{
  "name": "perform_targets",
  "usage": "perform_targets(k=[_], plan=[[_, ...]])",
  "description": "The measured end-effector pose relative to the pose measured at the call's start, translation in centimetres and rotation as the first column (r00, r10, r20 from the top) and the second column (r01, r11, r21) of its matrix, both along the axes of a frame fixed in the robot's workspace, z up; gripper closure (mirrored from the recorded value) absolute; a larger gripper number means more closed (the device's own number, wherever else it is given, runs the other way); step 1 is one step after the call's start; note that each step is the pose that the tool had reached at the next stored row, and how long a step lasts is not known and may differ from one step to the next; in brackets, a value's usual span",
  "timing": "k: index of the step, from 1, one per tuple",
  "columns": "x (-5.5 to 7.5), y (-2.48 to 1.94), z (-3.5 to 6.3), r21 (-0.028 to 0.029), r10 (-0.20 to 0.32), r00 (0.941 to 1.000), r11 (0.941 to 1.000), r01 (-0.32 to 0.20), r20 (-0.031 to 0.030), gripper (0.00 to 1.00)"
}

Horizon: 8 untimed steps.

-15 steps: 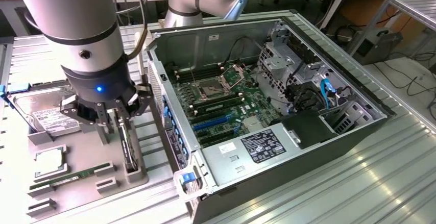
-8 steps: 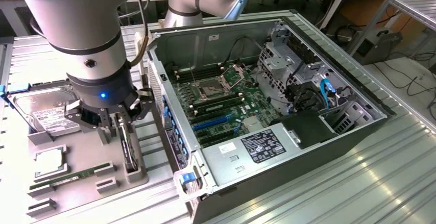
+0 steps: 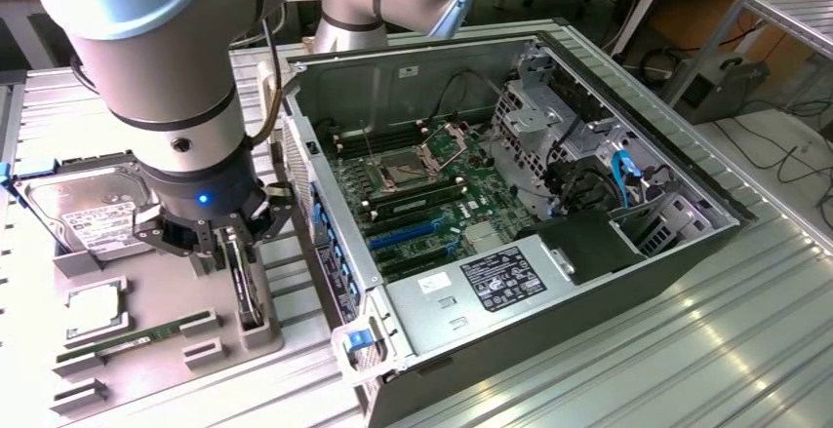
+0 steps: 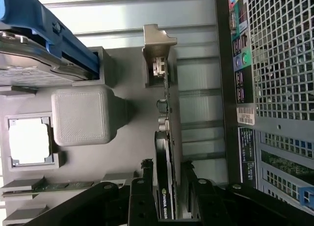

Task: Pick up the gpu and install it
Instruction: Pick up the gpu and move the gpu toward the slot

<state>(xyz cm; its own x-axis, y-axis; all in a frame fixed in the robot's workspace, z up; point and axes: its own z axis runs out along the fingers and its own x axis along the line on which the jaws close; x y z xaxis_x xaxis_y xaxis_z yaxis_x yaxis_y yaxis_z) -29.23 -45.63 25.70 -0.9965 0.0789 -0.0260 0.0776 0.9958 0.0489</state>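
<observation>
Next, my gripper grabs the GPU by its black cooler end (image 4: 164, 187). That leaves the GPU's metal bracket (image 4: 157, 43) free to fit the computer case.
The gpu (image 3: 248, 293) stands on its long edge in a slot of the grey parts holder (image 3: 143, 360), at the exterior view's left beside the computer case. In the wrist view the gpu (image 4: 166, 138) is seen edge-on, with its black cooler and thin green board. My gripper (image 3: 232, 251) hangs straight down over one end of the card. Its black fingers (image 4: 147, 187) straddle the card, one on each face, with a thin light gap on the board side. The gripper (image 4: 168, 182) is open, and the card rests in its slot.
The open computer case (image 3: 651, 252) lies on its side at the exterior view's right, with motherboard and blue expansion slots (image 3: 404, 238) exposed. The holder also carries a hard drive (image 3: 85, 215), a processor (image 3: 94, 309) and a memory stick (image 3: 131, 338). The case's perforated rear panel (image 4: 279, 54) is close to the gpu.
</observation>
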Motion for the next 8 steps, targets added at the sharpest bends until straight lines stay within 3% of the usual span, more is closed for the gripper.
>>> perform_targets(k=[8], plan=[[-0.02, 0.26, -1.15, 0.0068, 0.000, 1.0000, 1.0000, 0.000, 0.0000, 0.64]])
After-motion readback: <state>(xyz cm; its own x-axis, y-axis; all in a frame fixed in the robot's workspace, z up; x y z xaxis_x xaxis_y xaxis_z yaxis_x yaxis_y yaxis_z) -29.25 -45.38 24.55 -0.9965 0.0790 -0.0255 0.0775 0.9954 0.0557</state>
